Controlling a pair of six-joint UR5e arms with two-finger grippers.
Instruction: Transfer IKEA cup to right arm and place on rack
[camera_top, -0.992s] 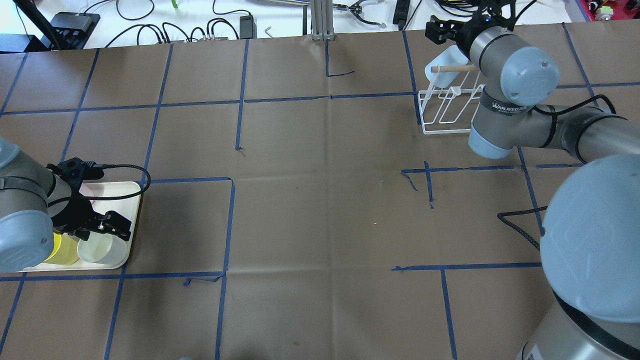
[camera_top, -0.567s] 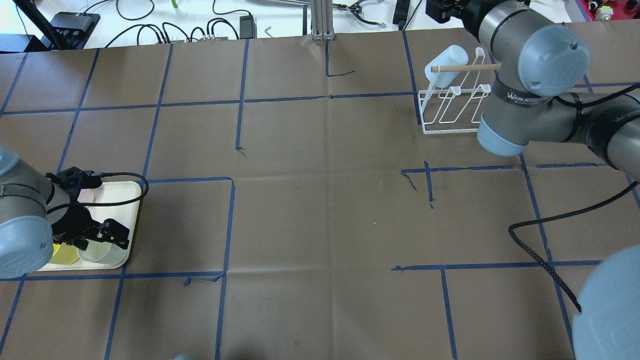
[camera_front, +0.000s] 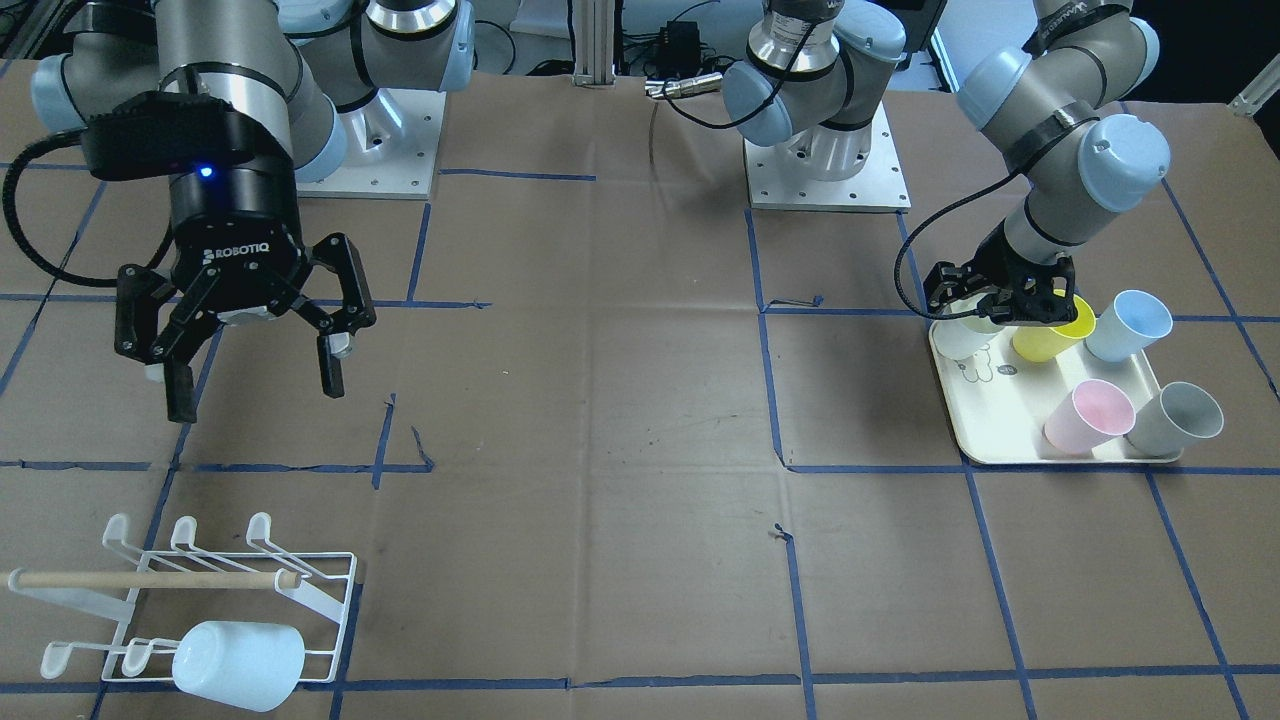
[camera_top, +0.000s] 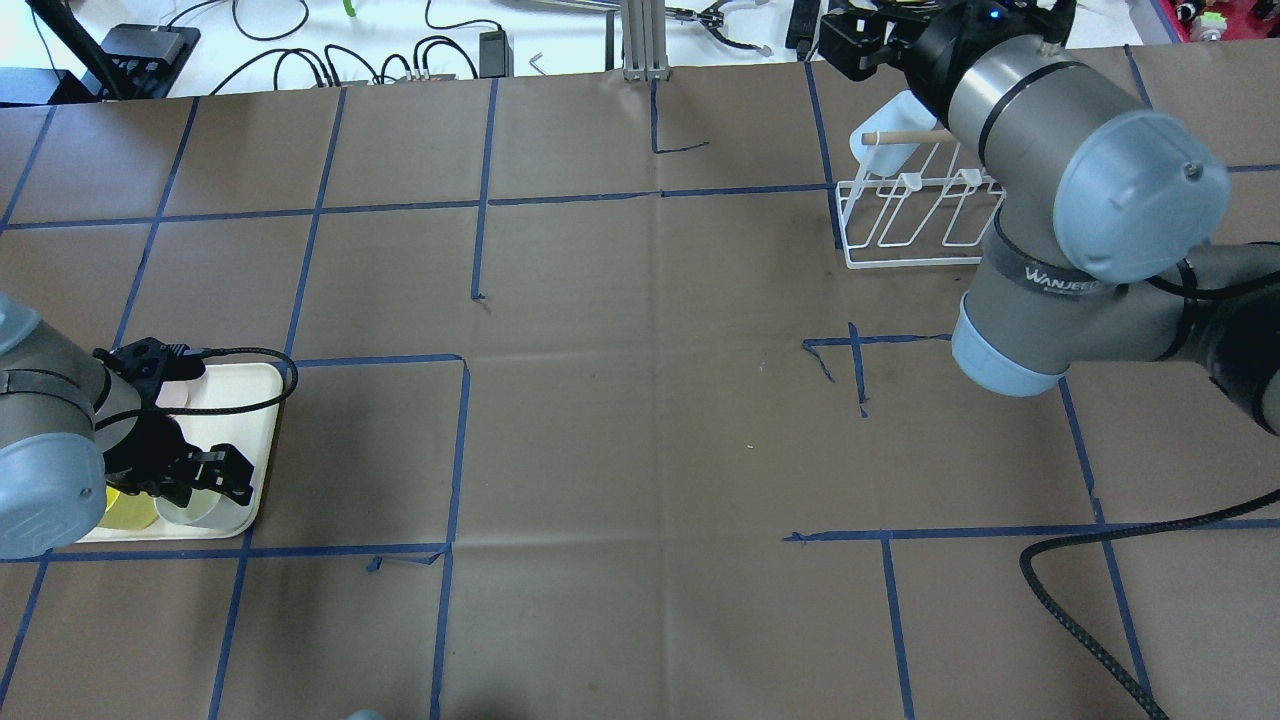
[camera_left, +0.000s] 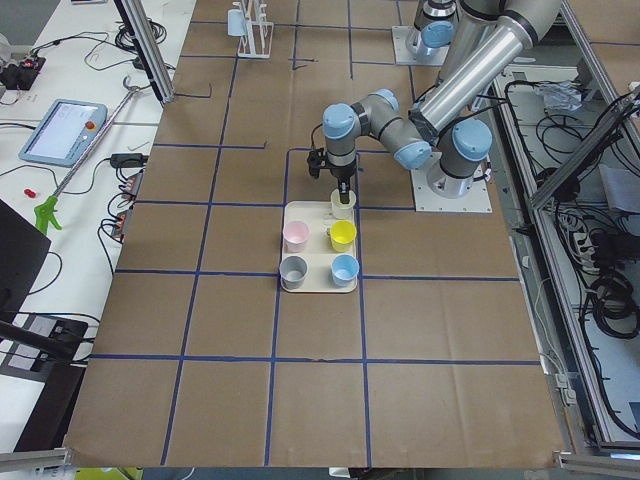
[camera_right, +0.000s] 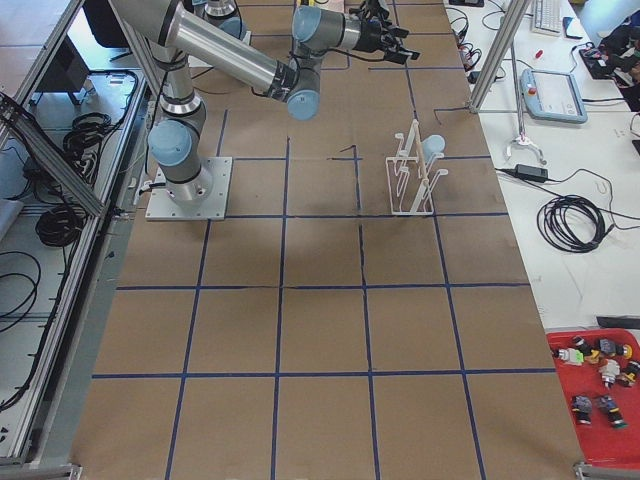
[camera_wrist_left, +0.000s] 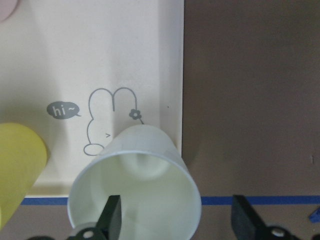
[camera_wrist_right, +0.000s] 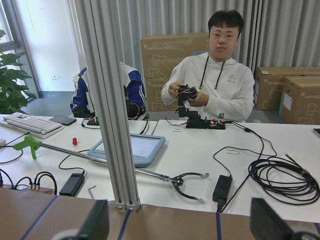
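My right gripper will need the pale cream cup's closed base free, so my left gripper needs to grab the cup by its open rim (camera_wrist_left: 196, 182) next.
My left gripper (camera_front: 1000, 305) is open over the near-right corner of the cream tray (camera_front: 1000, 430). In the left wrist view one finger (camera_wrist_left: 111, 220) is inside the white cup (camera_wrist_left: 135, 190) and the other is outside its rim. The white cup (camera_front: 960, 340) stands upright next to a yellow cup (camera_front: 1048, 338). My right gripper (camera_front: 255, 390) is open and empty, raised above the table, back from the white wire rack (camera_front: 200, 590). A pale blue cup (camera_front: 238, 665) hangs on the rack's outer prong. The right arm (camera_top: 1060, 200) covers part of the rack (camera_top: 905, 225) in the overhead view.
The tray also holds a light blue cup (camera_front: 1128, 325), a pink cup (camera_front: 1088, 415) and a grey cup (camera_front: 1175, 418). A thick black cable (camera_top: 1080, 610) trails over the table at the right. Cables and a seated operator (camera_wrist_right: 217, 75) are beyond the table's far edge.
My left gripper has sunk a little onto the white cup. The right arm has swung and lifted away from the rack, open and empty, leaving the pale blue cup hanging there.
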